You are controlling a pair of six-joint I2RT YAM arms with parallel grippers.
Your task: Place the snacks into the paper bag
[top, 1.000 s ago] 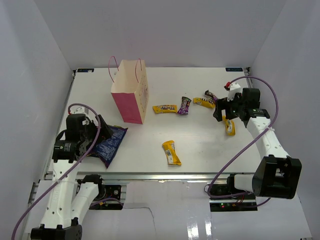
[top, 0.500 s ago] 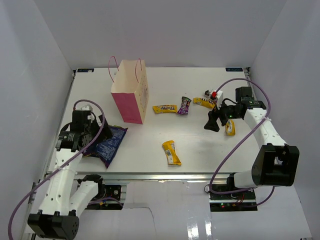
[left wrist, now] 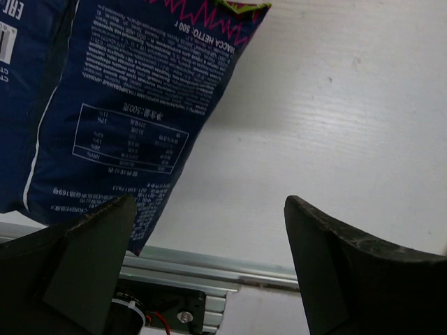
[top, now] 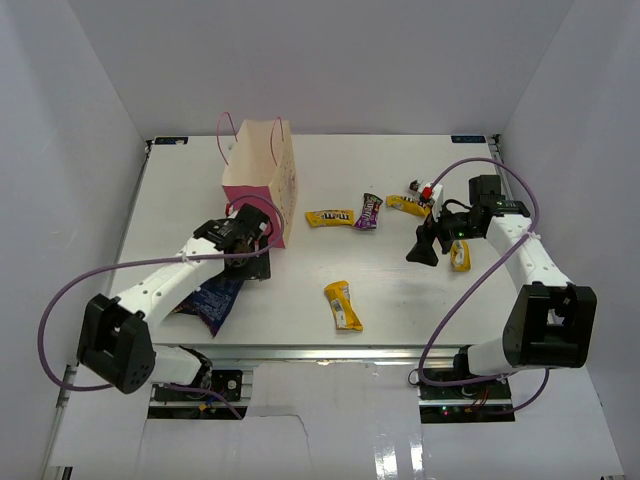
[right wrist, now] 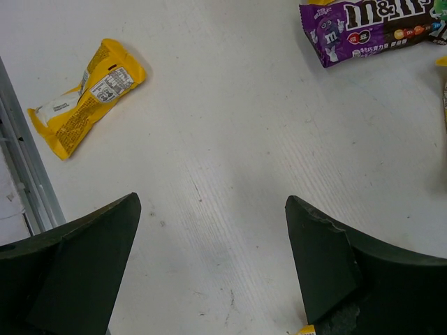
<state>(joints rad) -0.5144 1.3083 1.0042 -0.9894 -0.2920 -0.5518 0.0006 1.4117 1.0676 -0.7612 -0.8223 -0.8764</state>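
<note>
The blue candy bag [top: 215, 292] should go into the paper bag [top: 258, 195], so my left gripper should next grab the candy bag's edge beside the nutrition table.
The paper bag [top: 258, 195] stands upright at the back left, pink front facing me. The dark blue candy bag [top: 215, 292] lies flat in front of it; it also shows in the left wrist view [left wrist: 126, 105]. My left gripper [top: 248, 264] is open and empty, just right of the candy bag and below the paper bag [left wrist: 209, 279]. Yellow packets lie at the front centre [top: 342, 305], mid-table [top: 329, 217], back right [top: 407, 205] and right [top: 459, 255]. A purple wrapper [top: 370, 211] and a dark brown wrapper [top: 418, 186] lie among them. My right gripper [top: 422, 250] is open and empty over bare table [right wrist: 209, 279].
The right wrist view shows the front yellow packet [right wrist: 87, 98] and the purple wrapper [right wrist: 370, 24] ahead of the fingers. The table's near metal rail [left wrist: 209, 276] runs along the front edge, well in front of the left gripper. White walls enclose the table on three sides.
My left arm has swung right from the table's left edge to the spot in front of the paper bag. My right gripper moved left off the right-hand yellow packet, then held still.
</note>
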